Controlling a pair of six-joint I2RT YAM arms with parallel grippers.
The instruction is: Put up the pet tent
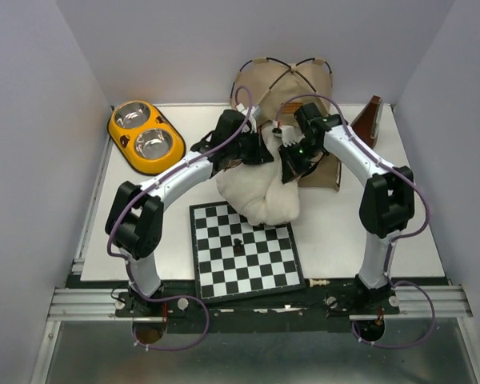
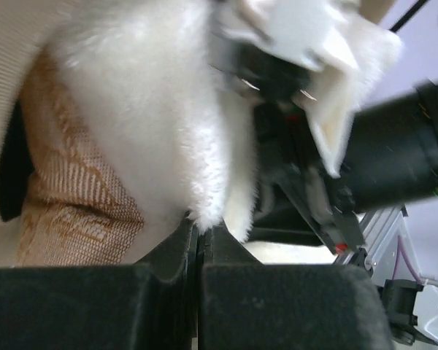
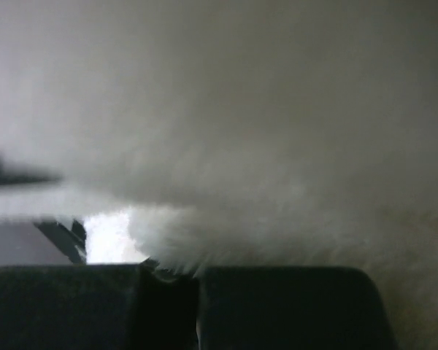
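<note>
The cushion's edge is in front of the tent and would fall short if my left gripper opened now, so it moves toward the tent first.
The pet tent (image 1: 284,84) stands at the back middle, tan fabric with two thin crossing black poles on top. The fluffy white cushion (image 1: 260,192) lies bunched in front of it, partly over the chessboard's far edge. My left gripper (image 1: 252,150) is shut on a tuft of the cushion's edge (image 2: 204,211); tan woven tent fabric (image 2: 66,197) shows to its left. My right gripper (image 1: 292,162) is next to it, shut on the cushion's fur (image 3: 179,259), which fills the right wrist view. The tent's opening and pom-pom are hidden behind the arms.
A yellow double pet bowl (image 1: 146,136) sits at the back left. A chessboard (image 1: 244,250) with a black piece (image 1: 237,244) lies at the front middle. A white chess piece (image 1: 318,282) lies at the front edge. A brown wooden object (image 1: 370,120) stands at the back right.
</note>
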